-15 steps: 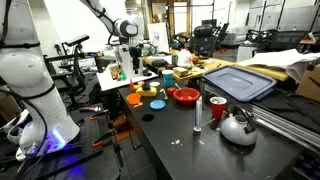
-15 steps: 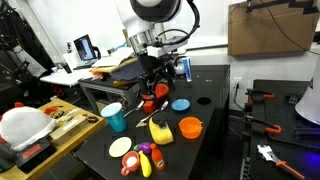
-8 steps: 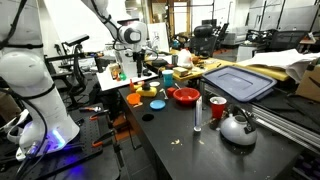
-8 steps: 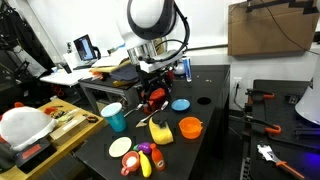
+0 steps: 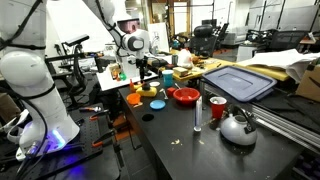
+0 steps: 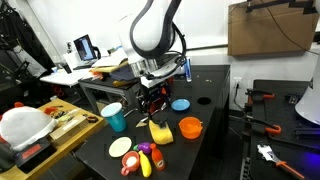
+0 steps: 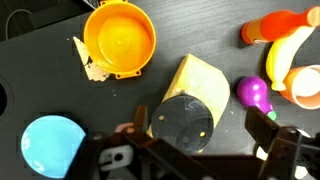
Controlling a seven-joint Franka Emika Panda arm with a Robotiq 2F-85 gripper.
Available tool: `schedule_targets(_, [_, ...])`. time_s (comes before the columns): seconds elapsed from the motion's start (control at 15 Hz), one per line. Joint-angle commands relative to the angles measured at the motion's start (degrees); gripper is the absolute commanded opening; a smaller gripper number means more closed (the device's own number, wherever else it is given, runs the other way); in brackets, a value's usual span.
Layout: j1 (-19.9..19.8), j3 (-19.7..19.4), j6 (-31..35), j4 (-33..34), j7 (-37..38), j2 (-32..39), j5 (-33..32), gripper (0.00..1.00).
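My fingers are still above the yellow block (image 6: 160,130) and dark disc, so it is too early to close. My gripper lowers first, as closing now would miss.
My gripper (image 7: 200,125) is open and empty, its dark fingers (image 7: 262,122) spread on either side of a yellow wedge-shaped block (image 7: 200,82) lying on the black table. A dark round disc (image 7: 185,125) overlaps the block's near end between the jaws. In both exterior views the gripper (image 6: 152,100) (image 5: 140,70) hangs low over the toys, just above the yellow block (image 6: 160,130). An orange bowl (image 7: 120,40) lies beyond the block, and a blue plate (image 7: 52,145) is to one side.
A purple eggplant toy (image 7: 254,93), a banana (image 7: 290,55) and an orange toy (image 7: 275,25) lie close by. Further off stand a teal cup (image 6: 115,117), a red bowl (image 5: 186,96), a red cup (image 5: 217,107), a kettle (image 5: 237,127) and a blue lid (image 5: 238,80).
The arm has swung over and come down toward the yellow block among the toys. The jaws have stayed open the whole time.
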Motion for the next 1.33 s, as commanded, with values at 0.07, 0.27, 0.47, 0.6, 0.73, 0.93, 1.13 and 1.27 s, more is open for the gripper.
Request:
schedule_targets(0.07, [1.97, -2.35, 1.85, 2.39, 2.71, 3.35, -2.02, 1.0])
schedule_targets(0.27, [2.63, -3.46, 2.59, 3.13, 2.77, 4.95, -2.54, 1.0])
schedule_targets(0.47, [3.28, -4.22, 3.26, 3.67, 2.82, 6.03, -2.74, 1.0])
schedule_targets(0.6, [3.69, -4.51, 3.58, 3.87, 2.84, 6.45, -2.73, 1.0])
schedule_targets(0.73, [4.09, -4.73, 3.93, 4.06, 2.81, 6.78, -2.65, 1.0])
schedule_targets(0.93, [4.35, -4.75, 4.29, 4.05, 2.51, 6.84, -2.48, 0.72])
schedule_targets(1.13, [4.63, -5.16, 4.59, 3.29, 2.6, 6.32, -2.89, 0.52])
schedule_targets(1.27, [4.82, -5.45, 4.96, 2.61, 2.73, 5.73, -3.46, 0.52])
